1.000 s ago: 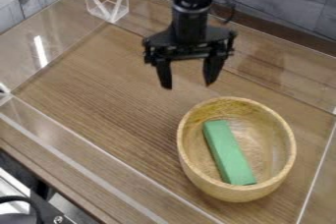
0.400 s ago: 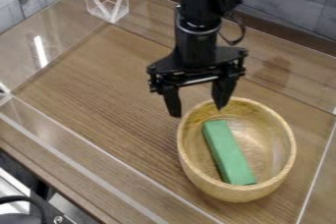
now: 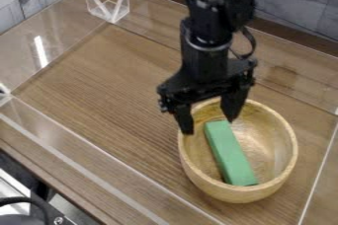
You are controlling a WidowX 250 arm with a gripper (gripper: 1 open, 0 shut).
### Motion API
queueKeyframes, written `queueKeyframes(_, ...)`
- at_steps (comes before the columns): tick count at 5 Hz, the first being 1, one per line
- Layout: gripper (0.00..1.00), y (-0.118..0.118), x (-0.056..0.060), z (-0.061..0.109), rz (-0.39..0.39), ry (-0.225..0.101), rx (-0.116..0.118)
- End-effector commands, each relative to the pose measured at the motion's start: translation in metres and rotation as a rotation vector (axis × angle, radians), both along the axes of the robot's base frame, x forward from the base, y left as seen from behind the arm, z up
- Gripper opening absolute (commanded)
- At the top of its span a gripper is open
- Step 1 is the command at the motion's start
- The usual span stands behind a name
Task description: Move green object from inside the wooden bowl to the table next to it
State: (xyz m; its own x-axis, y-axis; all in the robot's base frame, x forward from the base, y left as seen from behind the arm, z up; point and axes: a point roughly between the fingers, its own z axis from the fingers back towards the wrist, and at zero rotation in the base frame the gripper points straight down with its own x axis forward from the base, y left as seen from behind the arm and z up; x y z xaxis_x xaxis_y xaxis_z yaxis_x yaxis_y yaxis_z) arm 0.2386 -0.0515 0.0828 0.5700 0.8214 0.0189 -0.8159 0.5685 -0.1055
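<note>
My gripper grabs the green object by its short end (image 3: 219, 130) next, to move the green object out of the wooden bowl (image 3: 282, 130) onto the table.
The green object (image 3: 232, 158), a flat bright-green block, lies lengthwise inside the wooden bowl (image 3: 282, 130) at the lower right of the table (image 3: 106, 91). My black gripper (image 3: 211, 111) points straight down and hangs open over the bowl's far rim, just above the block's far end. One finger (image 3: 185, 118) is outside the bowl's left rim, the other (image 3: 236, 106) is over the bowl. Nothing is between the fingers.
Clear acrylic walls (image 3: 79, 145) edge the tabletop at the front and left. A small clear stand (image 3: 109, 5) sits at the back left corner. Bare wood-grain surface lies left of the bowl.
The gripper has moved toward the camera and to the right, from over bare table to over the bowl's far rim, and has rolled slightly. It stayed open. The block has not moved.
</note>
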Motion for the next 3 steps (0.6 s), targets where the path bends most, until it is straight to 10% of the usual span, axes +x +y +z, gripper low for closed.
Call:
queueKeyframes(1, 1.0, -0.008, 0.003, -0.01, 0.064, -0.026, -0.018)
queueKeyframes(3, 1.0, -0.018, 0.019, -0.016, 0.032, 0.003, -0.052)
